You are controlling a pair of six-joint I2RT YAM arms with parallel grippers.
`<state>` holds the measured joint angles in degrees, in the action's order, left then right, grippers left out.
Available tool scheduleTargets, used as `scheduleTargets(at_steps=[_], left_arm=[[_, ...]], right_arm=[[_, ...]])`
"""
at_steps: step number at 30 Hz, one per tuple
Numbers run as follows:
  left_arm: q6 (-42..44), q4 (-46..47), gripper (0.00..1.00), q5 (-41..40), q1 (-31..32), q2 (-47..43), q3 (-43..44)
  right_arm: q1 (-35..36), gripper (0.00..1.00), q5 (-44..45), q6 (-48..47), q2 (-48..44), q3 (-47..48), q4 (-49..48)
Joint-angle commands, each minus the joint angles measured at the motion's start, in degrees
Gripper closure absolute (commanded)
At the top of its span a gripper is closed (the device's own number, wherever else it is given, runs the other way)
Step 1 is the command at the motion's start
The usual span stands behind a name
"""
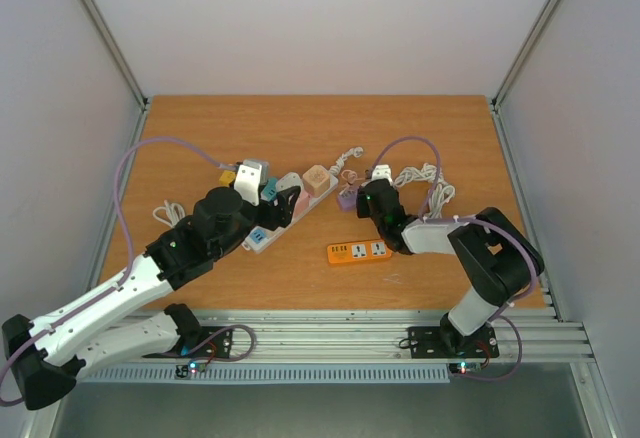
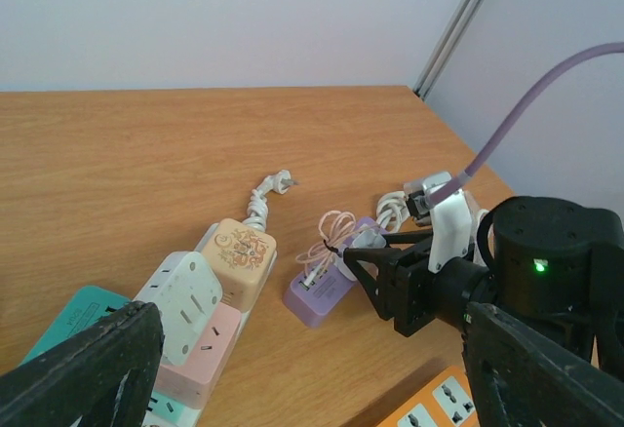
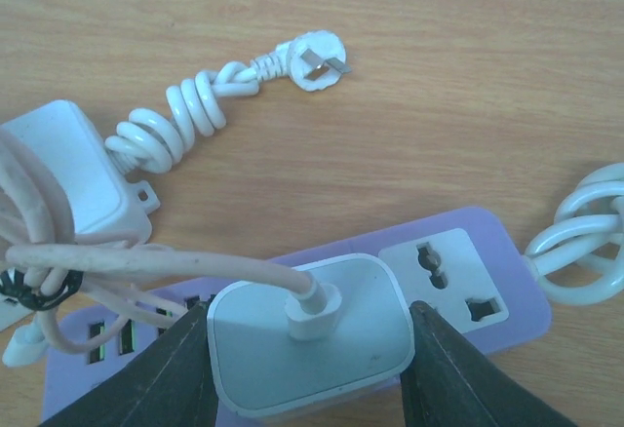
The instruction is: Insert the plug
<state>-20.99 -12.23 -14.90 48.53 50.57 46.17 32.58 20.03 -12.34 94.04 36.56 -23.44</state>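
Observation:
I should open my right gripper. The plug is low and lined up with the purple power strip, next to the uncovered socket, so the plug would stay on the power strip.
A white square plug (image 3: 310, 334) with a pale pink cable sits between my right gripper's (image 3: 310, 354) two black fingers (image 3: 166, 378), which are shut on its sides. It rests over the face of a purple power strip (image 3: 448, 281), just left of an uncovered socket; its prongs are hidden. From above, the right gripper (image 1: 366, 201) is at the purple strip (image 1: 347, 198). The left wrist view shows the plug (image 2: 366, 242) on the purple strip (image 2: 327, 291). My left gripper (image 2: 312, 373) stands wide open above a white strip carrying coloured cube adapters (image 2: 239, 256), holding nothing.
An orange power strip (image 1: 358, 252) lies in front of the purple one. A loose white plug on a coiled cable (image 3: 312, 57) and the end of the white strip (image 3: 58, 169) lie beyond it. More white cable (image 1: 425, 180) is bundled at the right.

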Motion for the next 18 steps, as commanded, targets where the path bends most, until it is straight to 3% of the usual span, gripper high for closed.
scheduleTargets(at_steps=[1,7,12,14,16,18], left_arm=[[0.7,1.5,0.15,-1.3,-0.5,-0.5,0.7],[0.8,1.3,0.15,-1.3,-0.8,-1.1,0.7],[0.9,0.9,0.15,-1.3,-1.1,-0.7,0.9],[1.0,0.9,0.15,-1.3,-1.2,-0.6,1.0],[1.0,0.8,0.15,-1.2,-1.5,-0.5,1.2],[1.0,0.8,0.15,-1.1,-1.7,-0.5,1.3]], right_arm=[[1.2,0.60,-1.4,0.7,4.4,-4.8,-3.7],[1.2,0.56,-0.4,0.6,7.0,-6.2,-7.6],[1.2,0.45,-0.4,0.8,0.6,-4.7,-2.6],[1.2,0.35,-0.2,1.1,-2.9,-1.2,6.0],[1.2,0.16,0.5,1.8,-5.3,3.6,14.1],[1.2,0.05,1.3,2.3,-6.6,7.7,21.8]])
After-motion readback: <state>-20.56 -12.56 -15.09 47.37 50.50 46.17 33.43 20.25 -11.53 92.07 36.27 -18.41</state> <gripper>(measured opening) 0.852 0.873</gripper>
